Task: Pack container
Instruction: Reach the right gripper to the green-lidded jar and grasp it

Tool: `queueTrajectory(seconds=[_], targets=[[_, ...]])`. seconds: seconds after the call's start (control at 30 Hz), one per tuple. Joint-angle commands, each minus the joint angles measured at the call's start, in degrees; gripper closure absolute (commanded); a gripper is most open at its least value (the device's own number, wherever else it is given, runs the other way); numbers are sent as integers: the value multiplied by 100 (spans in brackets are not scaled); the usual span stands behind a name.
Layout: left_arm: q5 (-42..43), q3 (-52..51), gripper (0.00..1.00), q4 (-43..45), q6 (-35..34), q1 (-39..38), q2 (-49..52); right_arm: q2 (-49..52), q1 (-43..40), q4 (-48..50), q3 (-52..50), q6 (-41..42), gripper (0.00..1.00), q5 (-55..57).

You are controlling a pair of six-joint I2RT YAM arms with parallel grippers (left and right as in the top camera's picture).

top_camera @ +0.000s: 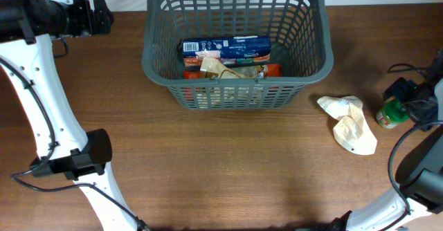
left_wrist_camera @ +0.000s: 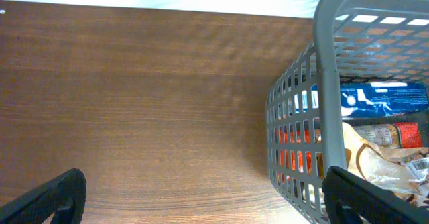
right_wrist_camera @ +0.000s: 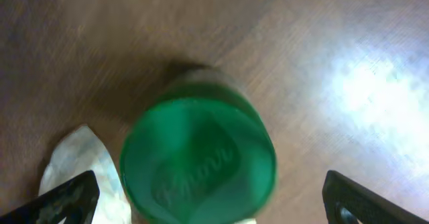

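Note:
My right gripper grabs the jar from above by its green lid next, leaving its base free to pack it upright into the container.
The container, a large dark grey lattice basket, stands at the back middle of the table and holds a blue box, a pale wrapper and orange packets. It also shows in the left wrist view. My left gripper is open and empty beside the basket's left wall. A green-lidded jar stands at the right. My right gripper is open right above the jar's green lid, fingers wide on either side, not touching it.
A crumpled white wrapper lies on the wooden table left of the jar; its edge shows in the right wrist view. Black cables trail at the far right edge.

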Motion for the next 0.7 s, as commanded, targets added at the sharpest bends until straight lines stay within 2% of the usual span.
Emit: queueTrajectory(seconds=[0.0,0.27,0.67], targets=[[63,-28,1,-4,-52,22,39,-11,7,293,-271,76,1,-55],[66,-28,1,-4,-52,22,39,114,4,732,-442,79,1,-52],[63,-28,1,-4,-52,24,39,439,4,887,-444,227,1,-31]])
